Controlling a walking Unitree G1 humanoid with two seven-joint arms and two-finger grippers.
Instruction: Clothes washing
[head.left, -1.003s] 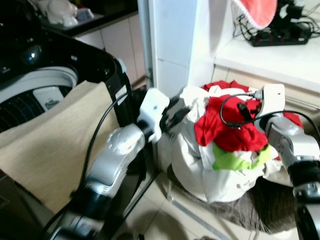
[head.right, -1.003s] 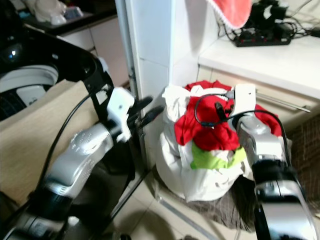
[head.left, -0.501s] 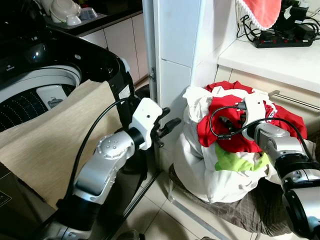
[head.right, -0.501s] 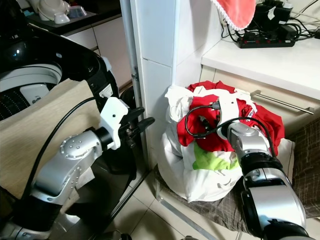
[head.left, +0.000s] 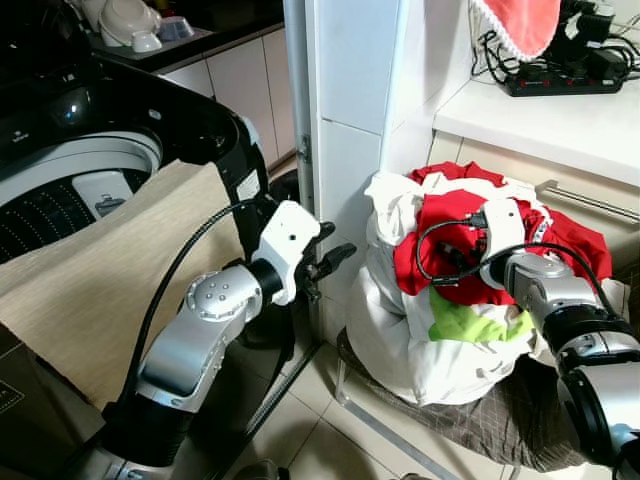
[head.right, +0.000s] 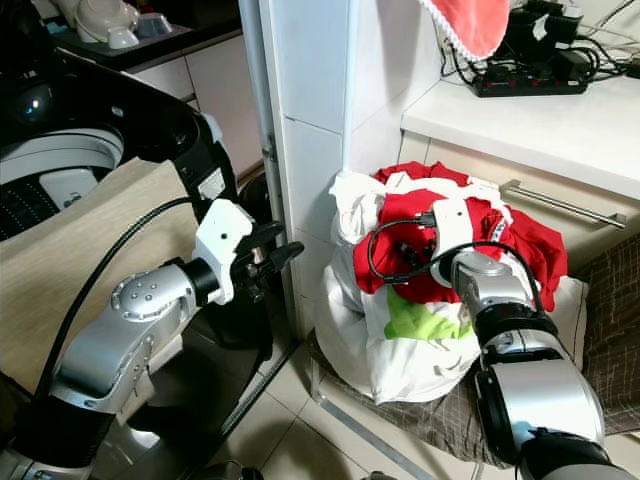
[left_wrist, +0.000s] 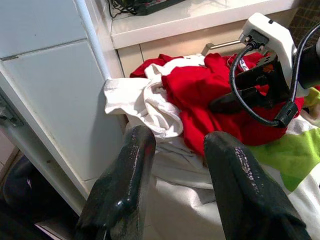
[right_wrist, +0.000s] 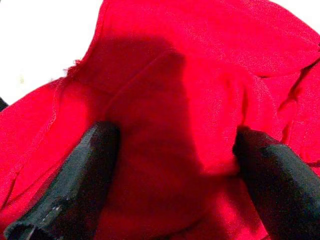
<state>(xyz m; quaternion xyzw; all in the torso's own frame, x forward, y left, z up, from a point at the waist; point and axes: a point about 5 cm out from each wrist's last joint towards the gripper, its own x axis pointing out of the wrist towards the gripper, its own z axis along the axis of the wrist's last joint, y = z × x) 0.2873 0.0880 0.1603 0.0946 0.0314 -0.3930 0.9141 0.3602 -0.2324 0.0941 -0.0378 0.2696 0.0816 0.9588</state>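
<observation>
The robot's right gripper needs to grab the red garment by its bunched top fold (head.left: 450, 230) next, so that it can load the washing machine (head.left: 70, 160).
A heap of laundry sits on a low seat by the white pillar: a red garment (head.left: 455, 215) on top, white clothes (head.left: 395, 200) beside it, a green piece (head.left: 465, 325) below, all on a white bag (head.left: 400, 345). My right gripper (right_wrist: 175, 135) is open and pressed into the red garment, a fold of red cloth bulging between its fingers (right_wrist: 85, 170). My left gripper (head.left: 338, 242) hangs open in the air left of the heap, near the pillar, holding nothing. The heap lies beyond the left gripper's fingers (left_wrist: 130, 170).
The top-loading washing machine (head.left: 90, 165) stands at my left with a beige cloth (head.left: 110, 290) draped over its front. A white tiled pillar (head.left: 345, 90) rises between machine and heap. A counter (head.left: 560, 120) with a power strip stands behind the heap. The seat has a brown cushion (head.left: 500, 420).
The camera shifted a little. My right gripper has come down from above the heap into the red garment. My left gripper drew back slightly to the left.
</observation>
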